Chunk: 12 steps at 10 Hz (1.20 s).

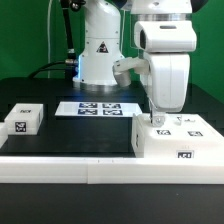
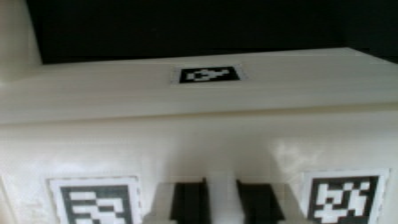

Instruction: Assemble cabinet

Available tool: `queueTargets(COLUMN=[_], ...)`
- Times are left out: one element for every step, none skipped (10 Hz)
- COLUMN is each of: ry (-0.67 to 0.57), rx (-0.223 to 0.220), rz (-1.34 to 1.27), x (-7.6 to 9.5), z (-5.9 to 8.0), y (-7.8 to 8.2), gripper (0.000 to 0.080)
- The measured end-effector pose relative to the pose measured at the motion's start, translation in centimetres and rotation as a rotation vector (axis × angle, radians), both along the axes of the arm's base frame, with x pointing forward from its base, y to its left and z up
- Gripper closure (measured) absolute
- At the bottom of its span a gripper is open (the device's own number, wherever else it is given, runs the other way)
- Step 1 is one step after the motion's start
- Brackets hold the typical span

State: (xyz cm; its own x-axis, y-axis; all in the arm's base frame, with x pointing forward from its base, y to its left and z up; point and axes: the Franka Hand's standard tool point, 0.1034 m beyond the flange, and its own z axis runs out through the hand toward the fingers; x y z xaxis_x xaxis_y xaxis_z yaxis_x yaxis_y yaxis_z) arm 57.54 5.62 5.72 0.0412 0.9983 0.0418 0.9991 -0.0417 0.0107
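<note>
The tagged front in my gripper lies level along the cabinet's rim (image 2: 267, 85) and would rest in place, so it is time to open my gripper now.
The cabinet (image 1: 178, 142) is a large white box with black-and-white tags, lying at the exterior view's right near the front rail. My gripper (image 1: 153, 120) points straight down at the cabinet's upper left edge. In the wrist view the cabinet (image 2: 196, 120) fills the picture, with one tag farther off and two tags beside the fingers. My gripper (image 2: 221, 205) has its two dark fingers close together with a narrow white strip of the cabinet between them. What lies under the fingertips is hidden.
A small white tagged block (image 1: 22, 120) lies at the exterior view's left. The marker board (image 1: 100, 108) lies flat in front of the robot base (image 1: 100, 55). A long low white rail (image 1: 70, 165) edges the black table's front.
</note>
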Motion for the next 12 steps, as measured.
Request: queueTargets(ry=[0.001,0.001,0.001,0.001,0.001,0.001,0.001,0.001,0.001,-0.006,-0.032,-0.044], rx=[0.0,0.0,0.0,0.0,0.0,0.0,0.0,0.0,0.0,0.003,0.005,0.006], rz=[0.0,0.0,0.0,0.0,0.0,0.0,0.0,0.0,0.0,-0.035,-0.149,-0.233], x=[0.0,0.0,0.0,0.0,0.0,0.0,0.0,0.0,0.0,0.0,-0.6,-1.7], z=[0.0,0.0,0.0,0.0,0.0,0.0,0.0,0.0,0.0,0.1,0.9,1.5], y=[0.0,0.0,0.0,0.0,0.0,0.0,0.0,0.0,0.0,-0.1,-0.3,-0.2], gripper=[0.0714,0.0532,0.0361,0.0361,0.0171,0.0171,0.004,0.0012,0.0012,0.0002,0.0002,0.0002])
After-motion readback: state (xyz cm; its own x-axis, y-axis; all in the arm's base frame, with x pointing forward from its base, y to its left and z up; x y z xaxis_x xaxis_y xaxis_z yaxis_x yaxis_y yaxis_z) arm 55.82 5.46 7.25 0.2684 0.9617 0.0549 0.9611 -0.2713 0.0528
